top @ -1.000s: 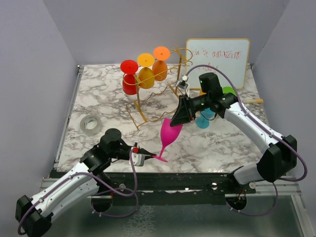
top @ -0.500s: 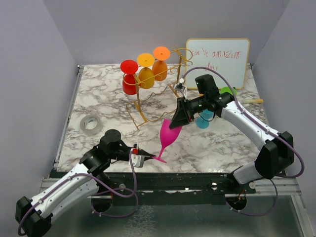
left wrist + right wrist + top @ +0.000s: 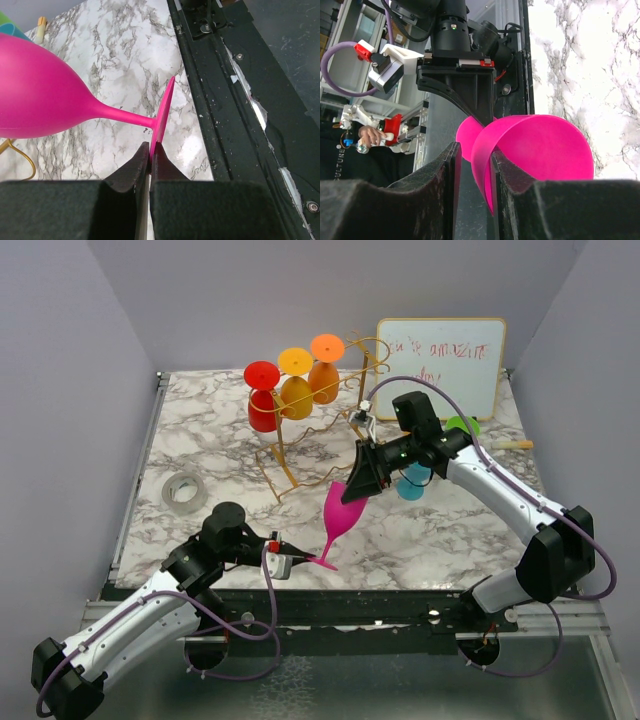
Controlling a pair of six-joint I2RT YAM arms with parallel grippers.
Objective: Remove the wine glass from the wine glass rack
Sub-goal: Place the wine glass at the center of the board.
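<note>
The pink wine glass's foot, now held in my left gripper, needs to come free to set the glass upright. My right gripper will grab the glass by the rim of its bowl.
A pink wine glass (image 3: 340, 515) hangs tilted over the near part of the marble table (image 3: 200, 440), away from the gold wire wine glass rack (image 3: 281, 454). My left gripper (image 3: 300, 561) is shut on the edge of its foot (image 3: 162, 112). My right gripper (image 3: 355, 490) is at the bowl's rim (image 3: 540, 145), open: one finger sits inside the bowl against the wall, and the other stands outside with a gap. Red (image 3: 262, 400), yellow (image 3: 296, 390) and orange (image 3: 324, 375) glasses hang upside down on the rack.
A white-board (image 3: 440, 365) leans at the back right. A blue glass (image 3: 412, 483) and a green one (image 3: 462, 425) lie behind my right arm. A tape roll (image 3: 184, 490) lies at the left. The black table rail (image 3: 235, 100) runs just beside the glass foot.
The right gripper's jaws have narrowed on the bowl's rim, and that arm has shifted slightly left. The pink glass and the left gripper have stayed put.
</note>
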